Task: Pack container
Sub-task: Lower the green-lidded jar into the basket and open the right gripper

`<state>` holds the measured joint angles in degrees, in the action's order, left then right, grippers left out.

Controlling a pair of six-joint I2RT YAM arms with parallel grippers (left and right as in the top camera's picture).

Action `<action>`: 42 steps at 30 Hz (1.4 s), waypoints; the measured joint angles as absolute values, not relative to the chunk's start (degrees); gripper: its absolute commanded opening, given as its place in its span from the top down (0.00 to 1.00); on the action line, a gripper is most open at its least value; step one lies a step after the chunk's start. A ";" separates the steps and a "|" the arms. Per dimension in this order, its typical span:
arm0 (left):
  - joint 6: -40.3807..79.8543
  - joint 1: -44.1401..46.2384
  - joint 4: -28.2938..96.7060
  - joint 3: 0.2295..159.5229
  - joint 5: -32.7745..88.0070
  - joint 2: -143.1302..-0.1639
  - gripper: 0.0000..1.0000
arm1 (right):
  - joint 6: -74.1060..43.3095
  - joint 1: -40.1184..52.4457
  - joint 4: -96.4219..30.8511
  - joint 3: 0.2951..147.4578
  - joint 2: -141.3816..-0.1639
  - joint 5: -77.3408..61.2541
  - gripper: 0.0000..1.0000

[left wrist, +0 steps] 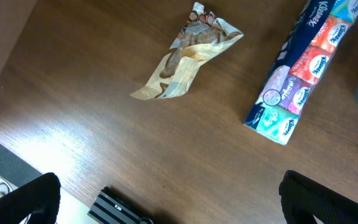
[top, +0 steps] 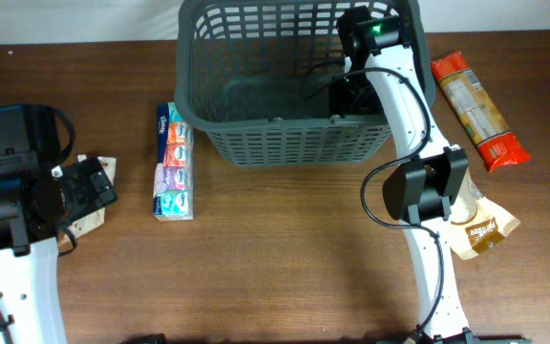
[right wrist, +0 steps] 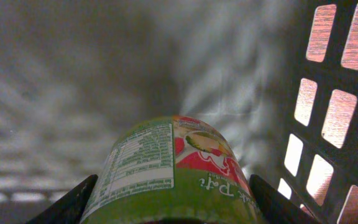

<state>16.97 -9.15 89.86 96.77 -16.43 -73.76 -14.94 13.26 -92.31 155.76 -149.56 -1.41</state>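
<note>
The green canister's lower end (right wrist: 176, 127) is beside the basket's lattice side, down at the basket's grey base (right wrist: 110, 93), so it is now time for my right gripper to let go of the canister.
The container (top: 285, 143), a large dark grey slotted basket, stands at the back centre of the table. My right gripper (top: 349, 96) reaches down inside it near its right wall. In the right wrist view the gripper (right wrist: 173, 196) is shut on a green canister (right wrist: 166, 162) with a red and white label, held just above the basket's grey base, with the lattice wall (right wrist: 328, 124) close on the right. My left gripper (top: 98, 183) is open and empty above the table at the left; its fingers (left wrist: 169, 199) are spread wide.
A multicoloured tissue pack (top: 173, 162) lies left of the basket and also shows in the left wrist view (left wrist: 303, 74). A beige snack wrapper (left wrist: 185, 53) lies under the left arm. An orange packet (top: 477, 110) and a brown snack bag (top: 485, 227) lie at the right.
</note>
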 measured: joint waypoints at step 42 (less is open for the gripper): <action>16.95 -9.15 90.56 96.77 -16.43 -73.76 0.00 | -13.56 10.59 -95.04 179.04 -133.78 -2.00 0.01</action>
